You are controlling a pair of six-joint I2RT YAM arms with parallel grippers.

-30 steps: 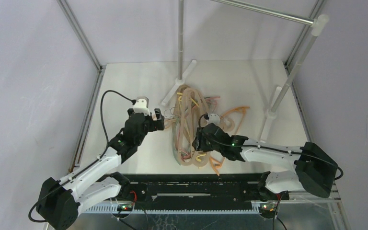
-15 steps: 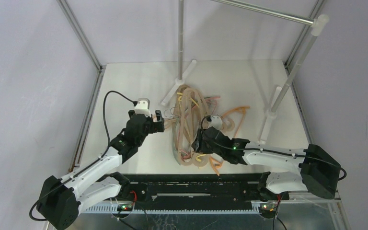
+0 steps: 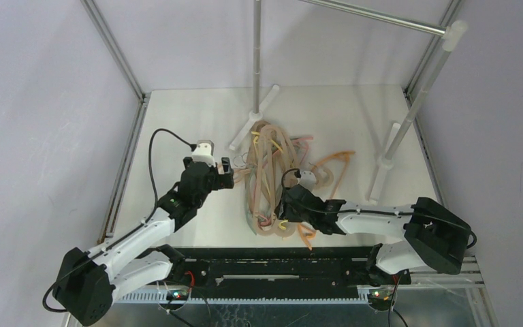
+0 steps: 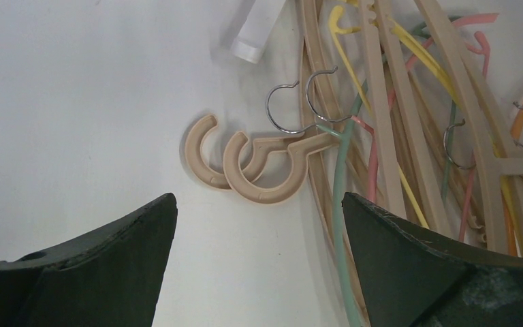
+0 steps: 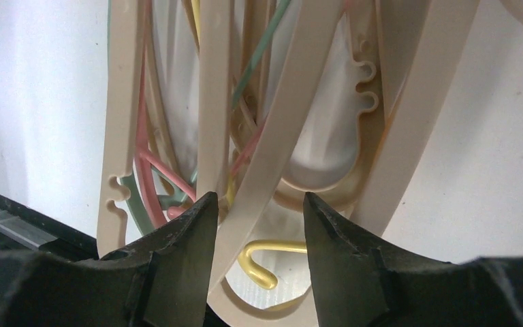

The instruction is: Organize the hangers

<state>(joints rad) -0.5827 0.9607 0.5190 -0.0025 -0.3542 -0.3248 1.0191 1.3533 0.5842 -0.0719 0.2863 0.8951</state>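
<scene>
My open right fingers would hold the beige hanger arm.
The hangers (image 3: 267, 160) lie in a tangled pile mid-table: thick beige ones, thin yellow, pink and pale-green ones, and an orange one (image 3: 341, 155) at the right. My left gripper (image 3: 227, 172) hovers wide open at the pile's left edge. In the left wrist view two beige hooks (image 4: 245, 167) lie just ahead of the left gripper (image 4: 259, 204), with nothing between its fingers. My right gripper (image 3: 282, 208) sits low over the pile's near end. In the right wrist view it (image 5: 259, 204) is open, straddling a beige hanger arm (image 5: 282, 146) above a yellow hook (image 5: 262, 262).
A silver rail stands behind the pile, with a centre post (image 3: 256, 54), a white foot (image 3: 252, 126), a slanted right post (image 3: 415, 102) and a top bar (image 3: 374, 17). The white foot's end (image 4: 260, 27) lies near the hooks. A black strip (image 3: 279, 269) runs along the near edge.
My right gripper has moved down a little over the pile. The left arm has hardly moved.
</scene>
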